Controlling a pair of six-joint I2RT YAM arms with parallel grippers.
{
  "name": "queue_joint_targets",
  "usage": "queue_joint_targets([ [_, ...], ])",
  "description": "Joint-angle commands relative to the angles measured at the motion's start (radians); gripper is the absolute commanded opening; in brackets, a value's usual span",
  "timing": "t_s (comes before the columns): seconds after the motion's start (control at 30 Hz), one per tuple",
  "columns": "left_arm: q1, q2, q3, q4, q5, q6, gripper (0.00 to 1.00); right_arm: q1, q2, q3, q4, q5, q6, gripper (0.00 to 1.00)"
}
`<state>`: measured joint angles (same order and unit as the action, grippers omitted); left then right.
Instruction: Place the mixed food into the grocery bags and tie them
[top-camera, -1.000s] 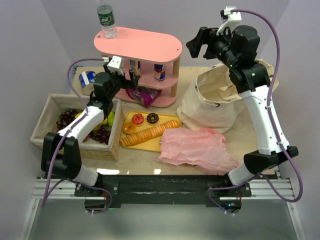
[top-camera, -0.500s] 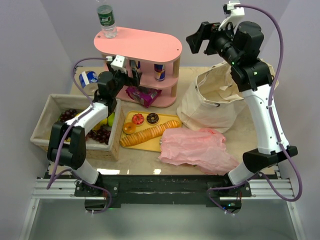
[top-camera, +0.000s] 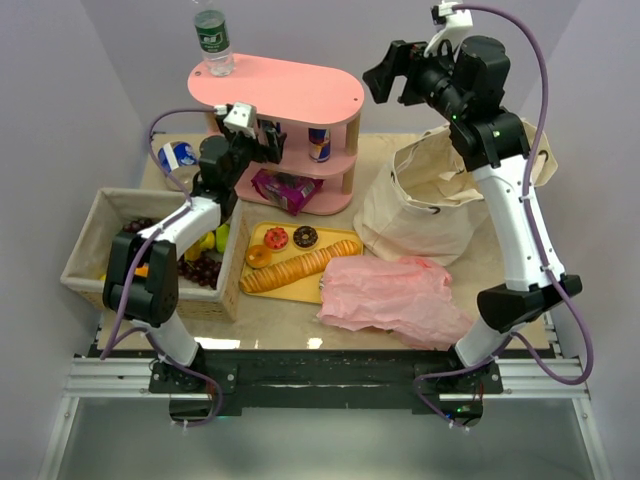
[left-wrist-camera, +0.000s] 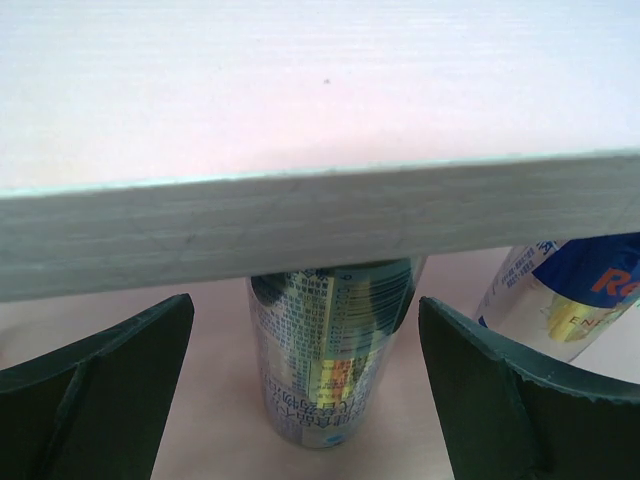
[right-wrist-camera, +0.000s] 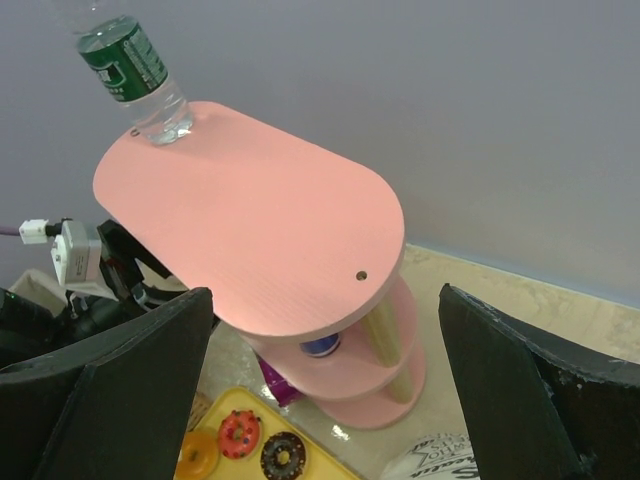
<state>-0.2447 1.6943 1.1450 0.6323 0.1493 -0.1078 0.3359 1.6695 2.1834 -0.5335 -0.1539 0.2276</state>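
Note:
My left gripper has the silver can standing between its fingers, which are level with the can's upper sides, so it should close. Closing now would hold the can.
A silver drink can (left-wrist-camera: 330, 350) stands on the middle level of the pink shelf (top-camera: 290, 85), and a blue-and-silver can (left-wrist-camera: 560, 300) stands to its right, also seen in the top view (top-camera: 319, 143). My left gripper (top-camera: 268, 143) is open, its jaws on either side of the silver can without touching it (left-wrist-camera: 305, 330). A clear water bottle with a green label (top-camera: 212, 40) stands on the shelf top. My right gripper (top-camera: 392, 78) is open and empty, high over the shelf (right-wrist-camera: 325, 300). The beige canvas bag (top-camera: 430, 205) stands open at the right. The pink plastic bag (top-camera: 395, 295) lies flat in front.
A purple snack packet (top-camera: 285, 190) lies on the shelf's bottom level. A yellow tray (top-camera: 262, 232) holds donuts and a long bread. A woven basket (top-camera: 100, 240) at the left holds grapes and fruit. A blue-and-white can (top-camera: 175, 157) lies behind the basket.
My left gripper has moved forward and right into the shelf's middle level, closer to the cans. My right gripper has shifted up and a little left.

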Motion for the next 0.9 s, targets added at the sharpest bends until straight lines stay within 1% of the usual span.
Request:
queue_joint_targets([
  [0.0, -0.002, 0.027, 0.056, 0.076, -0.021, 0.033, 1.0, 0.008, 0.001, 0.064, 0.004, -0.027, -0.005, 0.99],
  [0.07, -0.005, 0.033, 0.07, 0.072, -0.022, 0.037, 0.97, 0.011, 0.006, 0.068, 0.004, -0.027, -0.007, 0.99],
  [0.1, -0.005, 0.037, 0.074, 0.064, -0.024, 0.042, 0.92, 0.011, 0.007, 0.073, 0.001, -0.027, -0.008, 0.99],
  [0.17, -0.008, 0.041, 0.084, 0.056, -0.027, 0.053, 0.86, 0.011, 0.01, 0.078, 0.001, -0.027, -0.008, 0.99],
  [0.2, -0.008, 0.042, 0.082, 0.056, -0.03, 0.054, 0.8, 0.011, 0.012, 0.079, 0.001, -0.029, -0.01, 0.99],
  [0.27, -0.01, 0.041, 0.081, 0.058, -0.031, 0.057, 0.73, 0.011, 0.015, 0.081, 0.0, -0.03, -0.01, 0.99],
  [0.3, -0.011, 0.038, 0.079, 0.058, -0.033, 0.059, 0.68, 0.011, 0.015, 0.079, 0.001, -0.03, -0.008, 0.99],
  [0.53, -0.034, 0.019, 0.059, 0.056, -0.043, 0.1, 0.54, 0.011, 0.018, 0.072, 0.004, -0.03, -0.01, 0.99],
  [0.63, -0.045, -0.013, 0.033, 0.063, -0.051, 0.103, 0.47, 0.012, 0.016, 0.069, 0.007, -0.029, -0.01, 0.99],
  [0.67, -0.047, -0.022, 0.021, 0.067, -0.054, 0.103, 0.43, 0.012, 0.016, 0.064, 0.009, -0.029, -0.01, 0.99],
  [0.87, -0.054, -0.113, -0.066, 0.067, -0.059, 0.103, 0.35, 0.018, 0.013, 0.061, 0.01, -0.029, -0.019, 0.99],
])
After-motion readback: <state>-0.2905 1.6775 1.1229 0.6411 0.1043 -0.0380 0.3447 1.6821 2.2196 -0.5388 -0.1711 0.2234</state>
